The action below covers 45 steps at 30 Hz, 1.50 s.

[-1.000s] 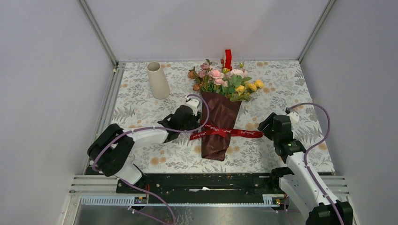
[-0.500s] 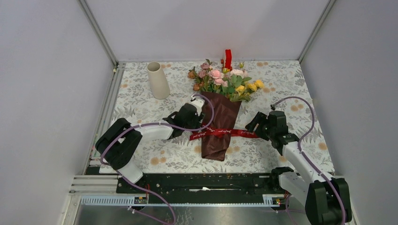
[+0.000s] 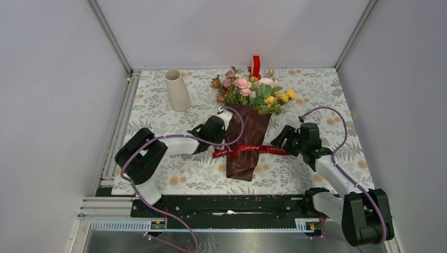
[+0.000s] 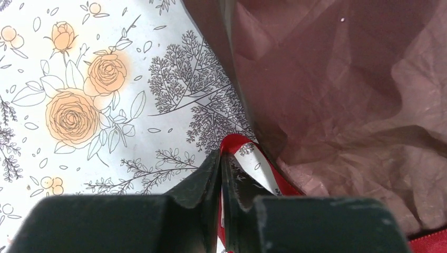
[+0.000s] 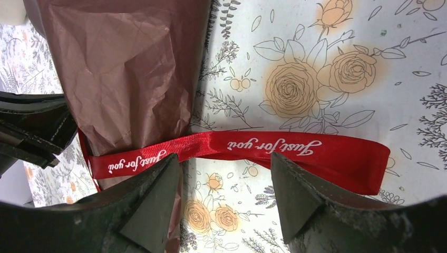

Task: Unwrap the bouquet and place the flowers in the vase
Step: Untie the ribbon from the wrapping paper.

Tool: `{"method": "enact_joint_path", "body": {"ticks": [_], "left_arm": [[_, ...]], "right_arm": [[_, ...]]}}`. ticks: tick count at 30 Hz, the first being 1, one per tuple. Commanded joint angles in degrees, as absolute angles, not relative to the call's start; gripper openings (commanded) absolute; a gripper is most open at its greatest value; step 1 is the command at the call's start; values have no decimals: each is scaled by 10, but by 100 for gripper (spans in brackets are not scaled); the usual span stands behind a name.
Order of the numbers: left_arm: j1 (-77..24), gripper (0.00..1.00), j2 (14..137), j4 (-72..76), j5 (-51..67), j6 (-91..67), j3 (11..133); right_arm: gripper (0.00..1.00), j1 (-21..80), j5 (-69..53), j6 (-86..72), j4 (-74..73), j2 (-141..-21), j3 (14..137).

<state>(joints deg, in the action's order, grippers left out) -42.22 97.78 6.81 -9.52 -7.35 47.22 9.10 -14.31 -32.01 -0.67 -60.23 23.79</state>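
Observation:
Next, my right gripper should grip the red ribbon (image 5: pixel 295 150) where it lies across the wrapping paper and pull it away to the right, which will leave the paper free to unwrap.
The bouquet lies on the tablecloth with its dark red wrapping paper (image 3: pixel 248 132) pointing toward me and the flowers (image 3: pixel 253 89) at the far end. A red ribbon (image 3: pixel 255 149) printed "Just for you" crosses the wrap. My left gripper (image 3: pixel 220 143) is shut on the ribbon's left loop (image 4: pixel 235 141), right beside the paper (image 4: pixel 342 95). On the other side, my right gripper (image 3: pixel 280 143) stands open just over the ribbon's right tail (image 5: pixel 295 150), the ribbon running across from one fingertip to the other. The cream vase (image 3: pixel 176 90) stands upright at the back left.
A small red block (image 3: pixel 256 66) stands at the back edge behind the flowers. Grey walls and metal rails close in the table on three sides. In the right wrist view the left gripper's black body (image 5: pixel 31 126) shows at the left edge.
My left gripper has closed onto the ribbon's left loop. The right arm has swung left toward the bouquet, over the ribbon's right tail, with its jaws still apart.

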Motion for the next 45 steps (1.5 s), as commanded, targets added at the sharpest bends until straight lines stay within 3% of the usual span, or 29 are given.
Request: {"method": "enact_joint_path", "body": {"ticks": [1,3,11,21,39,45], "left_arm": [[-419,6,972,73,-123,-90,486],[-417,0,962,71,-141,-105,477],[-362,0,894,73,-149,-232,406],[-306,0,807,101,-94,-342,321],[-297,0,790,98,-75,-352,311],[-296,0,788,96,-75,-352,312]], "right_arm": [[70,91,-155,-304,9,-600,262],[70,95,-160,-300,10,-601,265],[70,207,-112,-256,17,-599,287],[82,373,-31,-126,34,-630,344],[83,410,-85,-45,4,-799,438],[73,410,-109,-44,-25,-824,447]]}}
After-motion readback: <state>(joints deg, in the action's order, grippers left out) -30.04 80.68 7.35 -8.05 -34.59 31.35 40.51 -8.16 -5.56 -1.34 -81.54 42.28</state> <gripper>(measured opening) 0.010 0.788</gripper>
